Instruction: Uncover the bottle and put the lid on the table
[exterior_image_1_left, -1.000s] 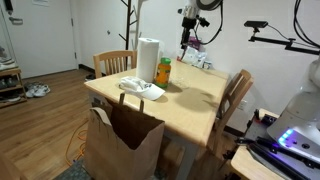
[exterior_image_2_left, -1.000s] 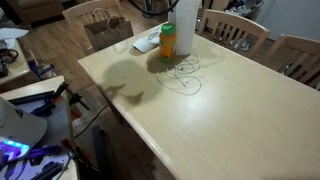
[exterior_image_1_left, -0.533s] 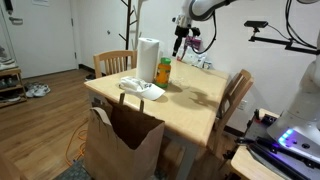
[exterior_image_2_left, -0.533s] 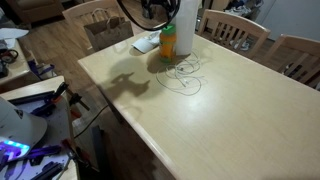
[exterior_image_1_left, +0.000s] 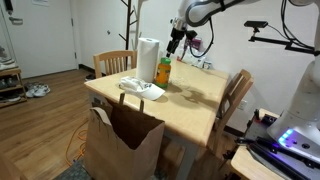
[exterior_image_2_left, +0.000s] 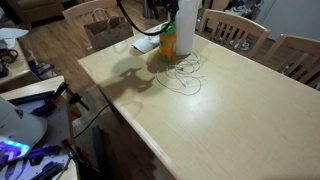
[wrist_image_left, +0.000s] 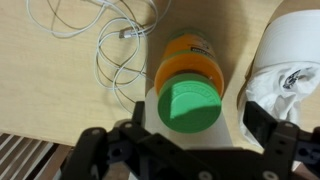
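My open fingers end above the green lid (exterior_image_1_left: 165, 60) (wrist_image_left: 188, 105) on the orange-yellow bottle, so it is too early to close. My gripper lowers first, then closes on the lid.
The orange-yellow bottle (exterior_image_1_left: 163, 71) stands upright on the light-wood table (exterior_image_1_left: 195, 100), close to the white paper towel roll. It also shows in an exterior view (exterior_image_2_left: 168, 40) and in the wrist view (wrist_image_left: 190, 68). Its round green lid (wrist_image_left: 188, 105) sits on the bottle's neck, seen from straight above. My gripper (exterior_image_1_left: 174, 45) hangs just above the bottle. In the wrist view the gripper (wrist_image_left: 178, 130) is open, with its black fingers to the left and right of the lid and not touching it.
A white paper towel roll (exterior_image_1_left: 148, 59) stands beside the bottle, with a white cap near it. A white cable (exterior_image_2_left: 180, 76) lies looped on the table. Wooden chairs (exterior_image_1_left: 236, 96) and a brown paper bag (exterior_image_1_left: 122, 140) are around.
My gripper has moved sideways from beyond the bottle and come down to just above its lid. The bottle and the lid have not moved.
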